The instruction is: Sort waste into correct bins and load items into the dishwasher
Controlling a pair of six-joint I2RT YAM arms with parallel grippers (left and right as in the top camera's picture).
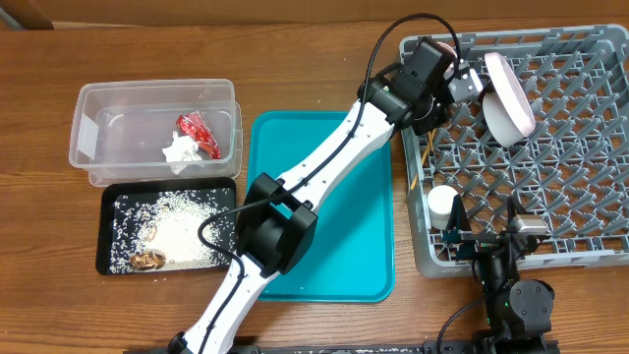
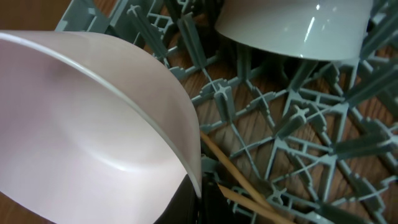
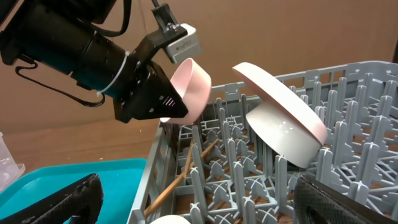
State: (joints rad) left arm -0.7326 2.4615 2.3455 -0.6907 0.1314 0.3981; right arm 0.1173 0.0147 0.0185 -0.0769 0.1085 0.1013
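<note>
My left gripper needs to move the pink bowl toward the white plate before it opens. Pegs show between the bowl and the plate.
My left gripper (image 1: 460,85) is shut on the rim of a pink bowl (image 2: 93,124) and holds it tilted over the far left corner of the grey dish rack (image 1: 580,197). The bowl (image 3: 194,87) and the left gripper (image 3: 174,102) also show in the right wrist view. A pink plate leans against a white bowl among the pegs just right of the held bowl. Two wooden chopsticks (image 1: 425,152) lie along the rack's left wall. A small white cup (image 1: 442,205) stands at the rack's front left. My right gripper (image 1: 491,241) is open and empty at the rack's front edge.
A clear tub (image 1: 98,108) at the left holds a red wrapper (image 1: 197,130) and a white tissue (image 1: 180,150). A black tray (image 1: 108,256) in front of it holds rice grains (image 1: 182,231) and brown scraps (image 1: 147,260). A teal tray (image 1: 373,256) lies under the left arm.
</note>
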